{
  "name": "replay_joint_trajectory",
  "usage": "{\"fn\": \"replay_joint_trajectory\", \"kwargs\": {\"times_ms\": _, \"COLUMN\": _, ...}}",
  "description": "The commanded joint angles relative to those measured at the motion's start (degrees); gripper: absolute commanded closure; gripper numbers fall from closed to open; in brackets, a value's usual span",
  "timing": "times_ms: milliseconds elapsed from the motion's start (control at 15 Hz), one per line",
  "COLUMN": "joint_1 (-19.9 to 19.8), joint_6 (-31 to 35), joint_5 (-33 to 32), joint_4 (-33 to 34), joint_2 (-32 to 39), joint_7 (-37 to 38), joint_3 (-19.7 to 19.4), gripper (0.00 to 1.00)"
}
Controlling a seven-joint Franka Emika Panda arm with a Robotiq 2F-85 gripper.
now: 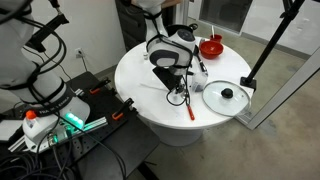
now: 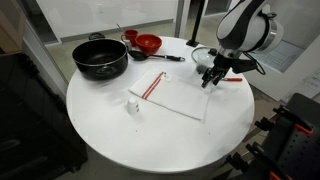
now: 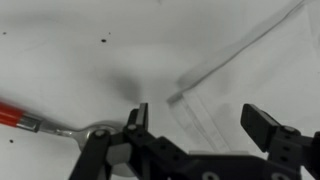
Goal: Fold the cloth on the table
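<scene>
The white cloth point(image 2: 178, 95) has a corner near the spoon, away from the red stripe. My gripper will grab it by that corner next, to fold it over toward the pot.
The white cloth point(image 2: 178, 95) lies flat on the round white table point(image 2: 110, 135), its red stripe along the edge toward the pot. My gripper point(image 2: 212, 76) hovers open just above the cloth's corner on the side away from the stripe. In the wrist view the cloth corner point(image 3: 215, 95) lies between and just ahead of the open fingers point(image 3: 200, 125), which hold nothing. In an exterior view the gripper point(image 1: 170, 82) hangs over the table's middle and hides most of the cloth.
A black pot point(image 2: 100, 58), a red bowl point(image 2: 148, 43) and a small white shaker point(image 2: 133, 105) stand around the cloth. A red-handled spoon point(image 3: 30, 120) lies beside the gripper. A round glass lid point(image 1: 226, 96) lies near the table edge.
</scene>
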Motion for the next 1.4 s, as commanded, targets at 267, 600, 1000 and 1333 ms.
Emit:
{"fn": "replay_joint_trajectory", "kwargs": {"times_ms": 267, "joint_1": 0.86, "joint_6": 3.99, "joint_5": -1.98, "joint_4": 1.42, "joint_2": 3.05, "joint_7": 3.13, "joint_3": -0.75, "gripper": 0.38}}
{"fn": "replay_joint_trajectory", "kwargs": {"times_ms": 600, "joint_1": 0.49, "joint_6": 5.55, "joint_5": -2.43, "joint_4": 1.13, "joint_2": 2.94, "joint_7": 4.39, "joint_3": -0.08, "gripper": 0.76}}
{"fn": "replay_joint_trajectory", "kwargs": {"times_ms": 1000, "joint_1": 0.3, "joint_6": 3.38, "joint_5": -1.82, "joint_4": -0.57, "joint_2": -0.33, "joint_7": 7.1, "joint_3": -0.01, "gripper": 1.0}}
{"fn": "replay_joint_trajectory", "kwargs": {"times_ms": 1333, "joint_1": -0.26, "joint_6": -1.58, "joint_5": -1.64, "joint_4": -4.53, "joint_2": -6.3, "joint_7": 7.66, "joint_3": -1.73, "gripper": 0.98}}
